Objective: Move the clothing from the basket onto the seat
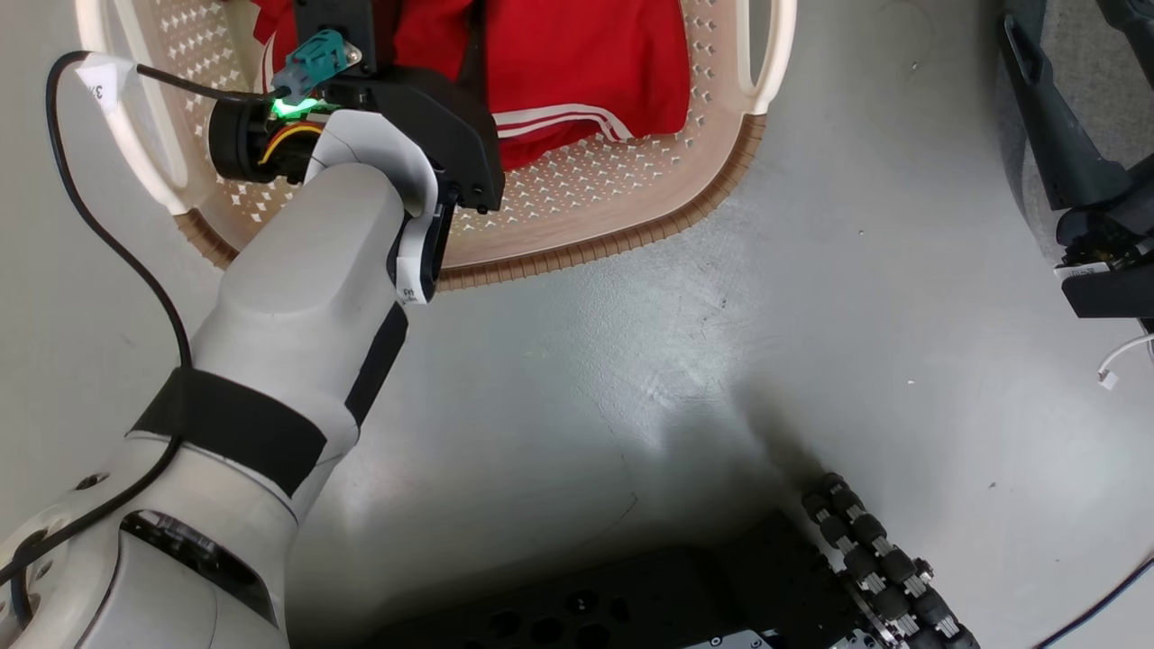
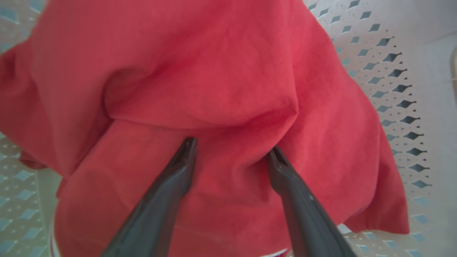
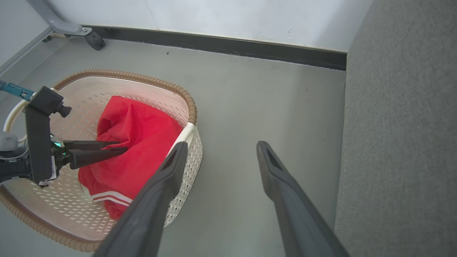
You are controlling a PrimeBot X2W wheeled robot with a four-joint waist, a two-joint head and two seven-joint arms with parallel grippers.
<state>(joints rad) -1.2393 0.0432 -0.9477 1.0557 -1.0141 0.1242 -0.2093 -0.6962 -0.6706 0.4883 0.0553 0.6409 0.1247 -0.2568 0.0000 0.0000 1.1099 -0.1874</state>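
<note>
My left gripper will next pinch the red clothing by its raised fold [image 2: 240, 157] to move it onto the seat, because the rest of the fabric is slack.
The red clothing [image 3: 137, 150] with white stripe trim lies crumpled in the cream perforated basket [image 3: 187, 107] on the floor. My left arm reaches into the basket from above. My left gripper [image 2: 232, 148] is open, both fingertips pressed against the red fabric, with a raised fold between them. It appears from the side as the left gripper [image 3: 120, 146], its tips sunk into the clothing. My right gripper [image 3: 221, 145] is open and empty, hanging over bare floor between the basket and the grey seat [image 3: 403, 125].
A grey floor [image 1: 721, 361] runs between the basket [image 1: 631, 239] and the seat. A wall with a dark skirting [image 3: 250, 44] stands behind. A castor of a grey frame [image 3: 94, 41] sits at the back left. My own base and wheel [image 1: 874, 568] lie below.
</note>
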